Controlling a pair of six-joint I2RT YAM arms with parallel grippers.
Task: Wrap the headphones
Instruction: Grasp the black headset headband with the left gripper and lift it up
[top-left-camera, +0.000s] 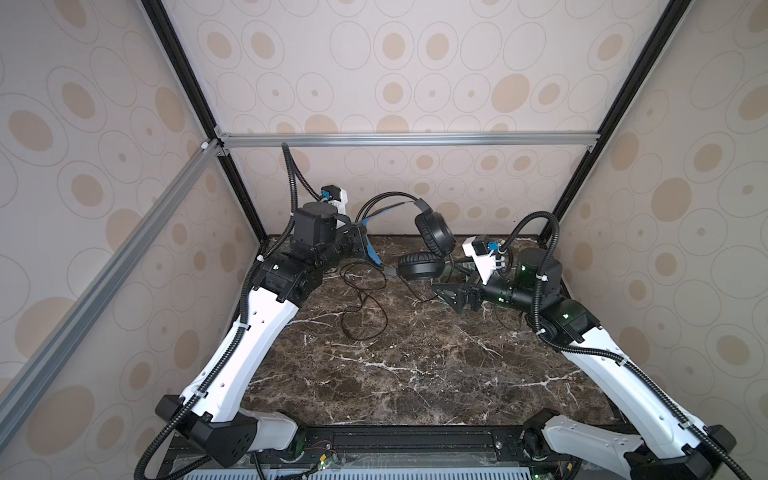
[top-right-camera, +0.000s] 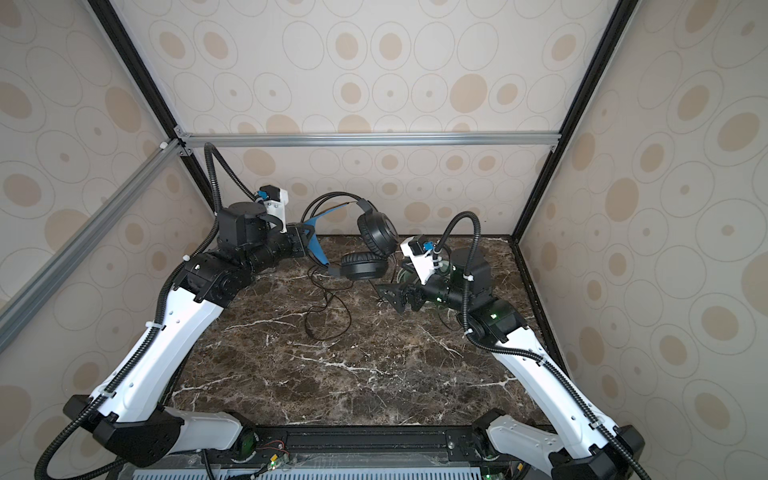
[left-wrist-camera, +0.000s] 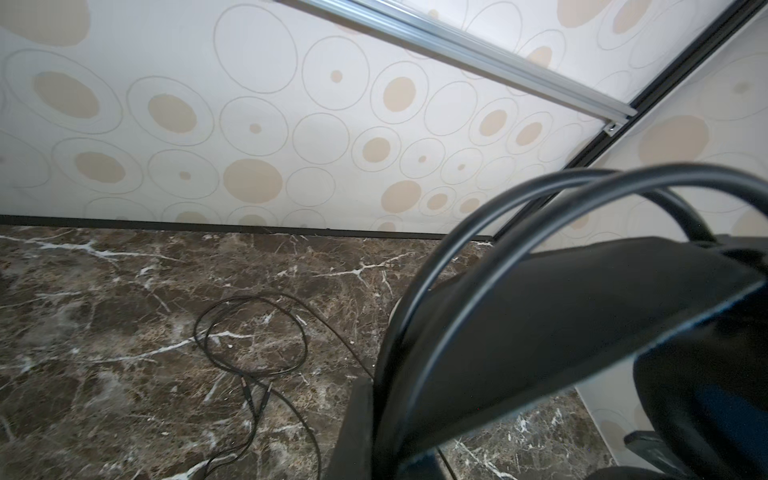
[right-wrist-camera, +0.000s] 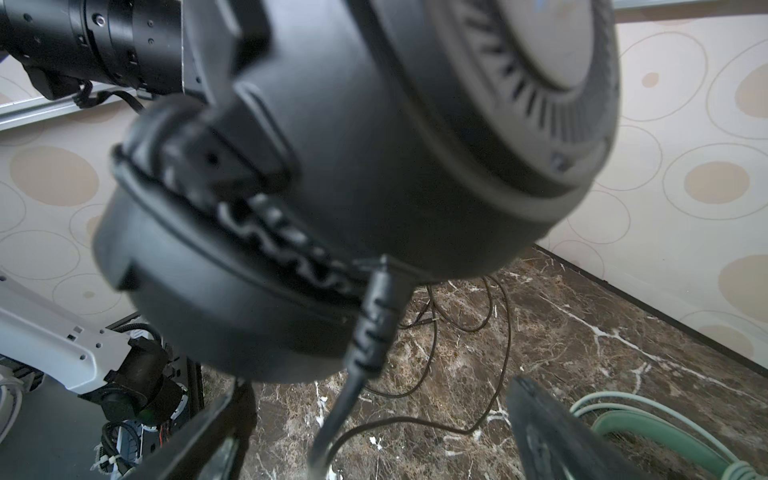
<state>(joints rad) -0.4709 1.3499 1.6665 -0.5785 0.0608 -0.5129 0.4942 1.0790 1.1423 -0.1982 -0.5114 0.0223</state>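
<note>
The black cord has its stem at the ear cup. My right gripper will grab the cord just below that stem next, to wrap it around the headphones.
The black headphones (top-left-camera: 434, 235) (top-right-camera: 376, 235) hang above the table's back. My left gripper (top-left-camera: 360, 239) (top-right-camera: 309, 239) is shut on their headband, at the blue inner band. In the left wrist view the headband (left-wrist-camera: 540, 311) fills the space beside the gripper (left-wrist-camera: 382, 436). One ear cup (top-left-camera: 417, 266) rests low and the other stands above it. The thin black cord (top-left-camera: 365, 307) (left-wrist-camera: 249, 332) lies looped on the marble. My right gripper (top-left-camera: 453, 284) (top-right-camera: 395, 286) (right-wrist-camera: 374, 449) is open just below the ear cups (right-wrist-camera: 374, 145), with the cord's stem (right-wrist-camera: 332, 419) hanging between its fingers, untouched. The mint-green headphones (right-wrist-camera: 644, 428) lie beside it.
The brown marble table (top-left-camera: 415, 374) is walled by patterned panels on three sides. An aluminium bar (top-left-camera: 407, 139) crosses the back. The cord's two plugs (left-wrist-camera: 253, 390) lie together on the marble. Both arms reach in from the front corners.
</note>
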